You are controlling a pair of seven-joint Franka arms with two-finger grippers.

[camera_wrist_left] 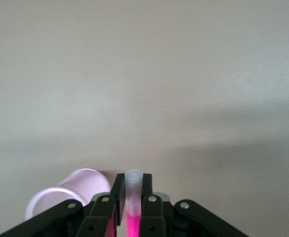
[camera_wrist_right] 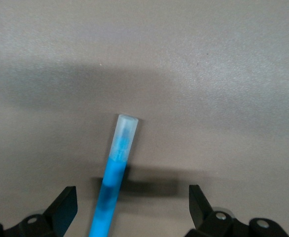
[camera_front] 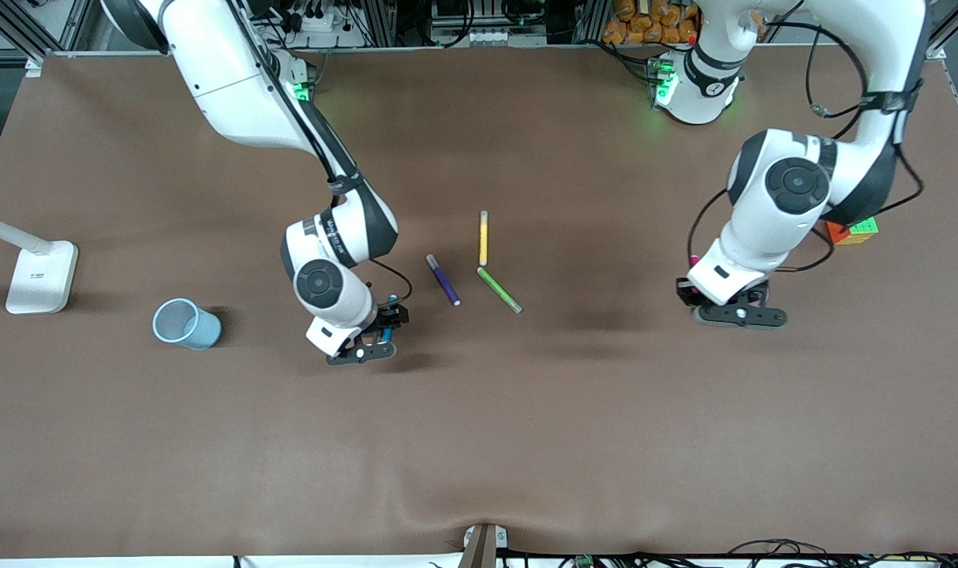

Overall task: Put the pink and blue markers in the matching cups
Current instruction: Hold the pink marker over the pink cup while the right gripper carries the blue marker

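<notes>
My right gripper will next grab the marker by its body (camera_front: 387, 334) beside the cap, so that the blue marker can get into the light blue cup (camera_front: 185, 323).
My left gripper (camera_front: 694, 298) is shut on the pink marker (camera_wrist_left: 133, 197), which runs along the fingers with its greyish cap past the fingertips. The marker's other end (camera_front: 694, 259) pokes out beside the hand. The pale pink cup (camera_wrist_left: 65, 195) sits just beside and below this gripper; the arm hides it in the front view. My right gripper (camera_wrist_right: 130, 197) is open and low over the table, its fingers wide on either side of the blue marker (camera_wrist_right: 116, 168), which lies on the table (camera_front: 388, 318). The light blue cup (camera_front: 185, 323) stands farther toward the right arm's end of the table.
A purple marker (camera_front: 443, 280), a yellow marker (camera_front: 484, 237) and a green marker (camera_front: 499, 289) lie mid-table between the two arms. A white lamp base (camera_front: 41, 276) stands past the blue cup. An orange and green cube (camera_front: 854, 230) sits by the left arm.
</notes>
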